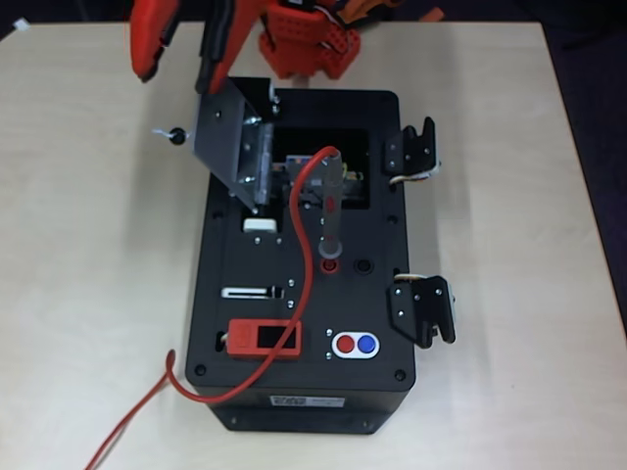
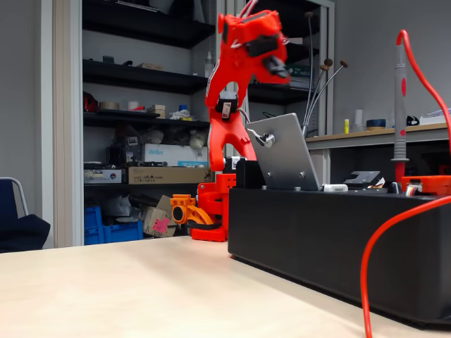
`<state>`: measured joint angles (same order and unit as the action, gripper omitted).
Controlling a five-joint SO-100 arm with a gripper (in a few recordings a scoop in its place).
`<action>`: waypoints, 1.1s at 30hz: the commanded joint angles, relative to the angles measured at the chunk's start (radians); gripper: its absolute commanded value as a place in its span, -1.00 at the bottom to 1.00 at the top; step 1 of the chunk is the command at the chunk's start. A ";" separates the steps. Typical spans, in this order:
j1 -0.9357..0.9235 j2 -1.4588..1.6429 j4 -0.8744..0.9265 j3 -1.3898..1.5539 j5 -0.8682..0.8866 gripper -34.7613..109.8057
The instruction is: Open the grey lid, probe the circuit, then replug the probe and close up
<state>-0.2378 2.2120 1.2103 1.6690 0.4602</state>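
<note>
The gripper should next unplug the probe from the red socket (image 1: pixel 330 262) and probe the circuit, so it should take the probe by its grey handle (image 1: pixel 332 208).
The grey lid (image 1: pixel 227 135) stands swung up and open on the black box (image 1: pixel 304 392), leaning left, with its black knob (image 1: pixel 176 135) off the left side. In the fixed view the lid (image 2: pixel 285 156) tilts up behind the box wall. The probe (image 1: pixel 332 201) stands upright with its tip in a red socket (image 1: pixel 330 262). Its red wire (image 1: pixel 306 294) loops down and off to the lower left. The circuit (image 1: pixel 306 186) lies in the uncovered recess, partly hidden by lid and probe. My gripper (image 1: pixel 186 54) hangs open above the lid's top edge, holding nothing. It looks blurred in the fixed view (image 2: pixel 271 60).
A red display module (image 1: pixel 263 340) and a red-and-blue button pair (image 1: pixel 355 344) sit on the box's near end. Two black latches (image 1: pixel 416 152) (image 1: pixel 426 308) stick out on its right side. The arm's red base (image 1: pixel 306 44) stands behind the box. Bare table surrounds it.
</note>
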 commanded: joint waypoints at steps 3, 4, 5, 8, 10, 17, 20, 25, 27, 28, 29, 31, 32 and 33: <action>0.163 -0.064 -0.012 -0.018 0.344 -0.20; 0.192 -0.078 -0.018 -0.020 0.400 -0.20; 0.218 -0.089 -0.026 -0.021 0.457 -0.21; 0.290 -0.109 -0.018 -0.011 0.652 -0.22; 0.328 -0.100 -0.023 0.029 0.819 -0.23; 0.348 -0.209 -0.057 -0.055 1.075 -0.23; 0.345 -0.249 -0.044 -0.095 1.177 -0.25; 0.327 -0.334 -0.075 -0.166 1.255 -0.25; 0.321 -0.370 -0.081 -0.196 1.269 -0.25; 0.318 -0.387 -0.084 -0.210 1.272 -0.25; 0.316 -0.400 -0.087 -0.225 1.275 -0.26; 0.316 -0.431 -0.091 -0.253 1.290 -0.26; 0.316 -0.445 -0.094 -0.265 1.295 -0.26; 0.319 -0.456 -0.103 -0.272 1.298 -0.26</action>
<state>0.0767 1.7641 1.1213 1.4542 1.7334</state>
